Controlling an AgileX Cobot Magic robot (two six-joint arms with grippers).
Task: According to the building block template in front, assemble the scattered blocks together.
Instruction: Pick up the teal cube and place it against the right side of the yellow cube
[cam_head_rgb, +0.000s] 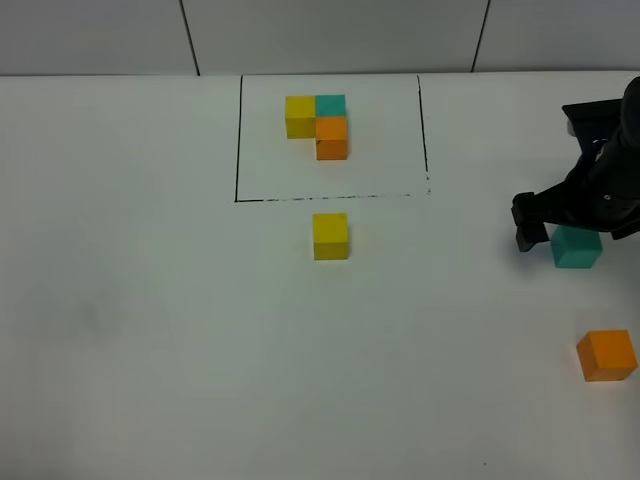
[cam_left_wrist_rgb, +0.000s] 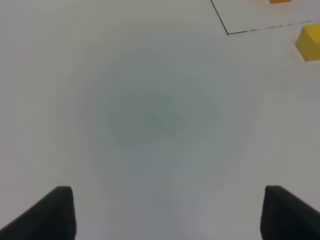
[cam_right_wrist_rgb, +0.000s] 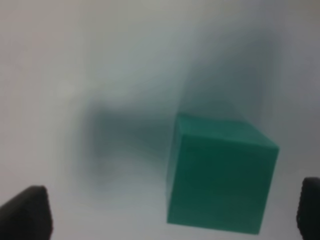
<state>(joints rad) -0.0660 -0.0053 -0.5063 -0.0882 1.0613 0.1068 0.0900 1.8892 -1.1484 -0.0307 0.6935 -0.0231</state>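
Observation:
I need to lower my right gripper's fingers first, because they are above the teal cube's top side (cam_head_rgb: 577, 248) (cam_right_wrist_rgb: 224, 186) and would miss the teal cube if I closed them now.
The building block template (cam_head_rgb: 318, 120) is an L of yellow, teal and orange cubes inside a thin black rectangle (cam_head_rgb: 238, 140) at the back middle. The loose yellow cube (cam_head_rgb: 330, 236) sits just in front of the rectangle and also shows in the left wrist view (cam_left_wrist_rgb: 309, 42). The loose teal cube (cam_head_rgb: 577, 247) lies at the right; my right gripper (cam_head_rgb: 560, 228) is open above it. In the right wrist view the teal cube (cam_right_wrist_rgb: 220, 180) sits between the spread fingers, nearer one finger, with the gripper (cam_right_wrist_rgb: 167, 212) not closed on it. The loose orange cube (cam_head_rgb: 606, 355) lies at the front right. My left gripper (cam_left_wrist_rgb: 170, 215) is open and empty over bare table.
The white table (cam_head_rgb: 150, 330) ends at a back edge below a grey panelled wall (cam_head_rgb: 330, 35). The black right arm (cam_head_rgb: 605, 170) stretches in from the right edge. A corner of the drawn rectangle (cam_left_wrist_rgb: 228, 33) shows in the left wrist view.

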